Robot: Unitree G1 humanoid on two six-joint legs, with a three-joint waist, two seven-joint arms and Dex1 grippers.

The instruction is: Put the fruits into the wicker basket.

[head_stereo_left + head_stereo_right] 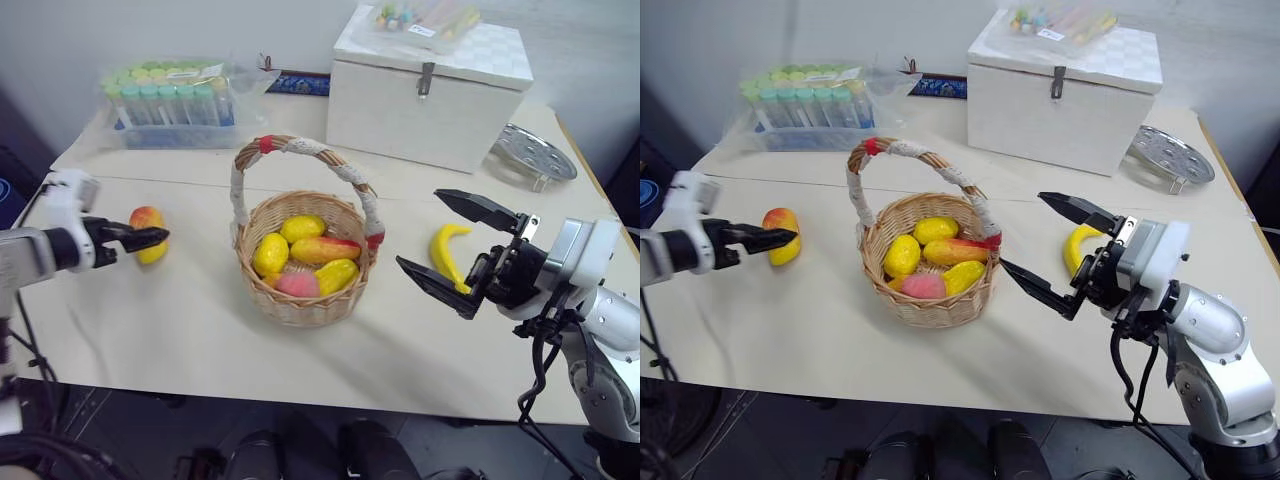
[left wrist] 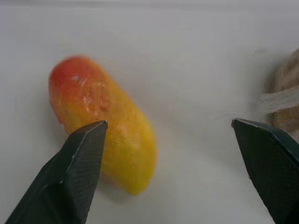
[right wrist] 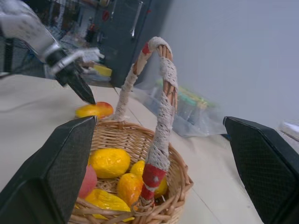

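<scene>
My left gripper must move about 4 cm across, away from the basket, and lower about 2 cm before closing on the red-and-yellow mango below.
The wicker basket (image 1: 300, 300) stands mid-table with several fruits inside, its cloth-wrapped handle (image 1: 305, 150) arching above. A red-and-yellow mango (image 1: 148, 233) lies on the table to its left; my left gripper (image 1: 150, 238) hovers open just over it, and in the left wrist view the mango (image 2: 105, 126) sits below the spread fingers (image 2: 77, 172). A yellow banana (image 1: 447, 250) lies on the table right of the basket. My right gripper (image 1: 450, 240) is raised, open and empty, in front of the banana, pointing toward the basket (image 3: 135, 186).
A white lidded box (image 1: 425, 85) stands at the back right with a bag on its lid. A plastic bag of green-capped tubes (image 1: 170, 100) lies at the back left. A metal disc (image 1: 533, 152) rests at the far right. The table's front edge (image 1: 300, 400) is near.
</scene>
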